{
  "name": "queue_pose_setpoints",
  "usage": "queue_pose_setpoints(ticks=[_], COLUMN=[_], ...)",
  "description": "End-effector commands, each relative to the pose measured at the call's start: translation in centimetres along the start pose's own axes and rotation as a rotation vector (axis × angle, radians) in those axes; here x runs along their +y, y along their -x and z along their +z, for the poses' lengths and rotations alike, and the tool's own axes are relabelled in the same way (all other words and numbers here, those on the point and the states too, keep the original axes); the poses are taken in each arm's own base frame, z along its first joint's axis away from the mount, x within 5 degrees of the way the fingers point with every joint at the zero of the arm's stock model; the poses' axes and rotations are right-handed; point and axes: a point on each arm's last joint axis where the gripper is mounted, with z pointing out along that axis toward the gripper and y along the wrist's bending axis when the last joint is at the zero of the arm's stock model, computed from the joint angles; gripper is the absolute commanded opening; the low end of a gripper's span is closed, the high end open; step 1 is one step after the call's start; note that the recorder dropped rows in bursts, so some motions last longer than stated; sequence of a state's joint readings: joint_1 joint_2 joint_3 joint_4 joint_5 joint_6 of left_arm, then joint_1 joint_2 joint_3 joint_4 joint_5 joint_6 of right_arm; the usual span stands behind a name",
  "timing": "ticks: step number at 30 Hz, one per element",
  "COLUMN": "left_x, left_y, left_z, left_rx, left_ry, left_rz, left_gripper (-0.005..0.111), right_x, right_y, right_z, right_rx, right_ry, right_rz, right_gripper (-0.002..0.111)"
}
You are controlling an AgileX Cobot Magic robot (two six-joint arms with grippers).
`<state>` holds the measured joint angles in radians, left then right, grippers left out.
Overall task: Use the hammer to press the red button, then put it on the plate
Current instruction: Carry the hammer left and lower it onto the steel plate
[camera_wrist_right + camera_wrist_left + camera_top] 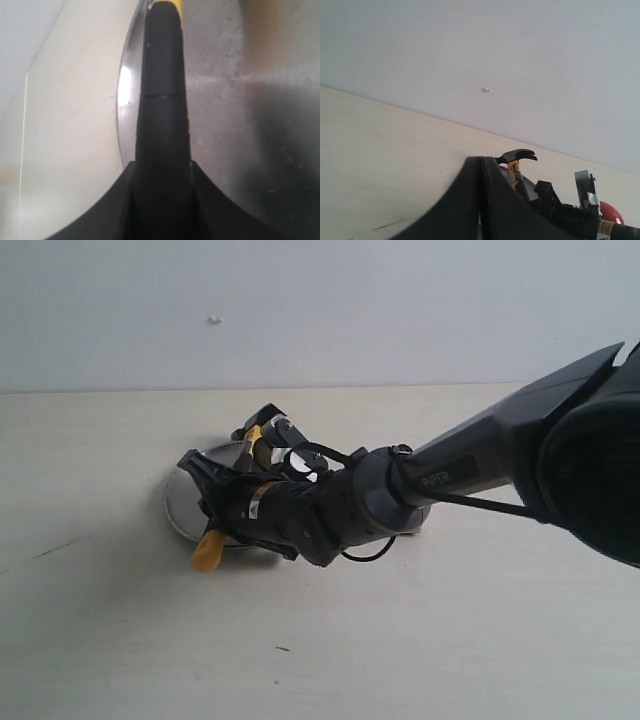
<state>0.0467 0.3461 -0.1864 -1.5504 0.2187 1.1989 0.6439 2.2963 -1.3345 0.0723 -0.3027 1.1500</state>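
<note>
The black handle lies across the rim of the silver plate, so the hammer (pixel 207 552) would stay in the plate. My right gripper should release the hammer now.
My right gripper (pixel 222 502) is shut on the black handle of the hammer (pixel 207 552), which lies across the silver plate (pixel 180 498). The yellow end sticks out past the plate's near rim and the dark claw head (pixel 262 422) is at the far rim. I cannot tell whether the hammer touches the dish. In the right wrist view the handle (pixel 162 100) runs out from the right gripper (pixel 162 167) over the brushed plate (pixel 235 115). The left gripper (pixel 481 161) is shut and empty. The red button (pixel 611 212) peeks out behind the right arm; the exterior view hides it.
The pale wooden table (pixel 100 640) spreads around the plate and meets a white wall (pixel 320 310) at the back. The right arm's dark bulk (pixel 560 450) fills the right side of the exterior view, stretching over the table toward the plate.
</note>
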Motion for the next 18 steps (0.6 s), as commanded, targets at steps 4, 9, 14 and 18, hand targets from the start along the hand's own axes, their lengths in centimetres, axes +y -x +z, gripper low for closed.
queue_pose_setpoints(ticks=[4,9,14,18], left_x=[0.04,0.04,0.04,0.04], left_y=[0.0,0.0,0.0,0.0], left_z=[-0.09,-0.09,-0.09,-0.09], left_rx=[-0.007,-0.007,-0.007,-0.007], left_ry=[0.005,0.005,0.005,0.005], left_rz=[0.006,0.006,0.006,0.006], left_gripper=[0.0,0.0,0.0,0.0], right_x=[1.79,1.62,1.46,1.47], right_y=[0.72,0.65,0.6,0.6], right_z=[0.0,0.09,0.18,0.18], right_rx=[-0.003,-0.001,0.001,0.001], right_ry=[0.04,0.035,0.031,0.031], right_rz=[-0.071,-0.071,-0.071,-0.071], right_gripper=[0.005,0.005,0.005,0.005])
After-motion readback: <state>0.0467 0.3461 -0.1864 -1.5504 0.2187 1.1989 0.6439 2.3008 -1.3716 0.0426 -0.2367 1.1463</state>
